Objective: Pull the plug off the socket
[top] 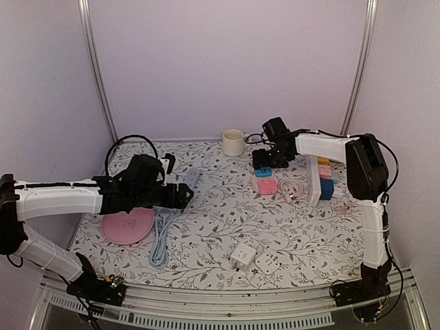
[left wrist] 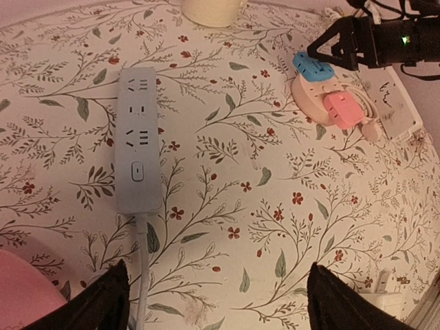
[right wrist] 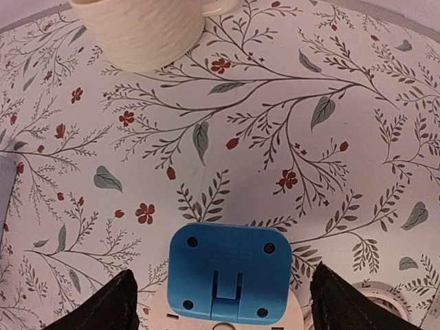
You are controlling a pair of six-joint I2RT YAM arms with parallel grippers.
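The blue plug needs to be reached and grabbed by its opposite short sides with my right gripper, which leaves the round white socket free so the plug can be pulled off.
A blue plug sits in a round white socket, with a pink plug beside it on the same socket. My right gripper is open just above the blue plug. In the right wrist view the blue plug lies between the spread fingers of my right gripper, and neither finger touches it. My left gripper is open and empty over the cloth. In its own view my left gripper is near a grey power strip, and the blue plug and pink plug are far right.
A cream mug stands behind the socket. A pink plate and a coiled pale cable lie left. Two white adapters sit near the front. A white strip with coloured plugs lies right.
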